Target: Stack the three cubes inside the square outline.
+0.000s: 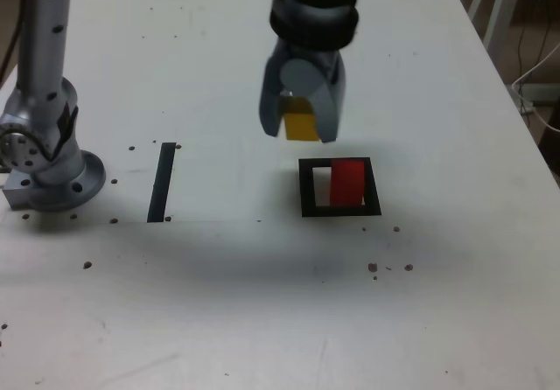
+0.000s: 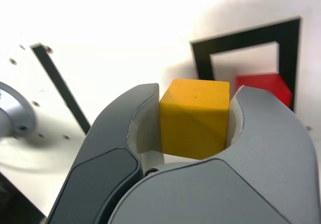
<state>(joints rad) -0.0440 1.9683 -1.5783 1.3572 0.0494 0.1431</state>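
I need to move the yellow cube about 6 cm across, over the red cube, and lower it about 2 cm before I open my gripper. The yellow cube is hanging high and off to one side of the red cube.
My gripper hangs above the white table, shut on the yellow cube, which sits squarely between the two grey fingers in the wrist view. The red cube rests inside the black square outline, toward its right side in the exterior view, and shows in the wrist view too. The held yellow cube is above and a little to the exterior view's left of the outline. No green cube is in view.
A straight black strip lies on the table to the exterior view's left of the outline. The arm's grey base stands at the far left. Small dark specks dot the tabletop. The table's right edge runs close by.
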